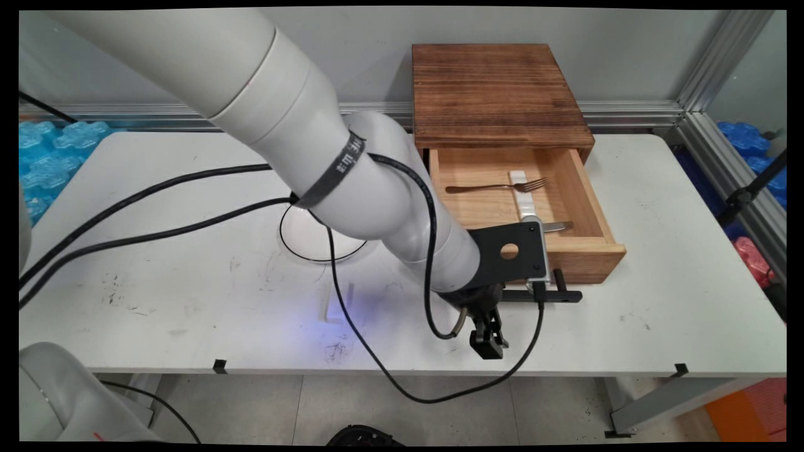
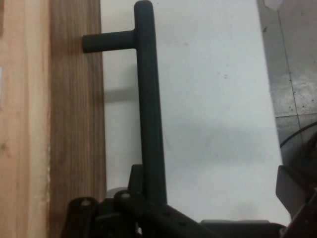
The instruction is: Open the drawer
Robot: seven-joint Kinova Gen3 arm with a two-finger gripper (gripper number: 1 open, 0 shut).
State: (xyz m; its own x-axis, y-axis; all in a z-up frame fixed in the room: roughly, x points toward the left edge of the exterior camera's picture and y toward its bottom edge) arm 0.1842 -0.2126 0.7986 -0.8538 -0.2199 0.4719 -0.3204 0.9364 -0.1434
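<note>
The wooden drawer should be pulled farther open, so my gripper should next keep pulling the drawer by its black bar handle [image 1: 556, 295], with one finger hooked behind it.
A wooden box [image 1: 496, 94] stands at the table's back with its drawer [image 1: 584, 254] pulled out toward the front. Inside the drawer lie a fork [image 1: 496, 186], a white strip [image 1: 522, 194] and the tip of a knife [image 1: 559, 226]. The drawer's black bar handle [image 1: 556, 295] [image 2: 148, 109] sticks out from its front. My gripper [image 1: 488, 344] [image 2: 213, 198] is at the handle, low over the table, and is open, with one finger hooked behind the bar. In the hand view the bar runs close along the left finger [image 2: 134, 178], while the right finger [image 2: 292, 191] stands far off.
A round white plate with a dark rim [image 1: 295, 248] lies mid-table, partly behind the arm. A small clear upright piece [image 1: 336, 304] stands in front of it. Black cables [image 1: 157, 213] trail across the left half and hang over the table's front edge [image 1: 565, 370].
</note>
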